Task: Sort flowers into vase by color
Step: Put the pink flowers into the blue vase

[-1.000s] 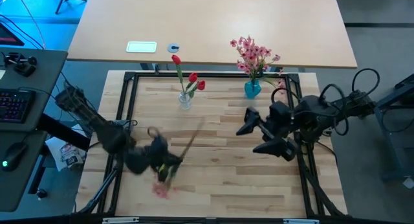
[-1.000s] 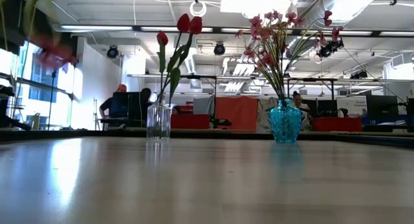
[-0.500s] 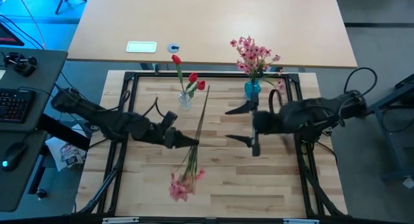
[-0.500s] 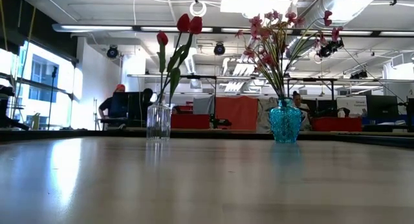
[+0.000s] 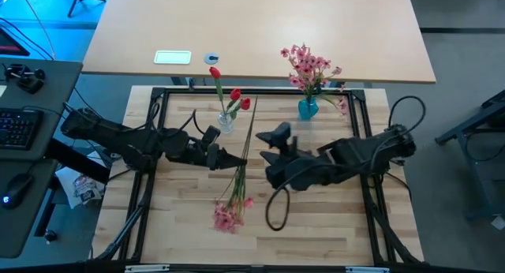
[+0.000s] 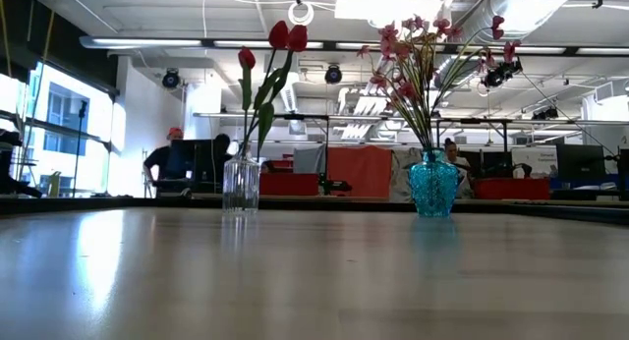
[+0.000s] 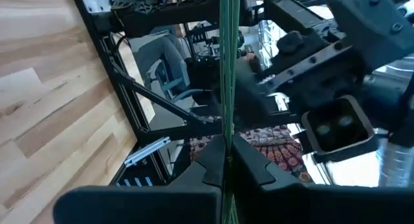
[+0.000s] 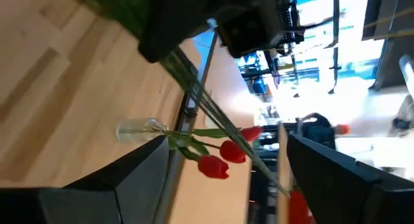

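Note:
My right gripper should move about 4 cm outward, toward the green stems, and about 1 cm down next, since tabletop still shows between its fingers and the stems, so closing now would miss.
My left gripper [image 5: 237,161] is shut on a spray of small pink blossoms [image 5: 229,216] on thin green stems [image 5: 246,135], above the table's middle. The blossoms point toward the near edge, and the bare stem end reaches toward a clear vase [image 5: 226,121] holding red tulips [image 5: 237,99]. My right gripper [image 5: 264,156] is open and empty just right of the stems, facing the left gripper; its fingers [image 8: 129,179] stand wide apart. A blue vase [image 5: 308,108] holds pink sprays [image 5: 309,66]. Both vases show in the low view [image 6: 241,183] [image 6: 433,188]; the held spray does not. My left gripper pinches the spray's green stems about midway along [image 7: 226,143] between its two fingers. The fingers come level from the table's left and lie across the stems. The spray is lifted clear of the table, its blossom end [image 5: 229,216] toward the near edge.
A black frame [image 5: 158,107] runs round the wooden tabletop. The two vases stand at the far edge, the clear one left, the blue one right. A dark cable loop [image 5: 276,211] hangs below the right arm. People sit in the room beyond the table [image 6: 182,158].
My left gripper has gone from the near left toward the table's middle and far edge, turning level and carrying the spray, whose stems now run from near to far. My right gripper has swung from the right side toward the left, up to the stems, and turned.

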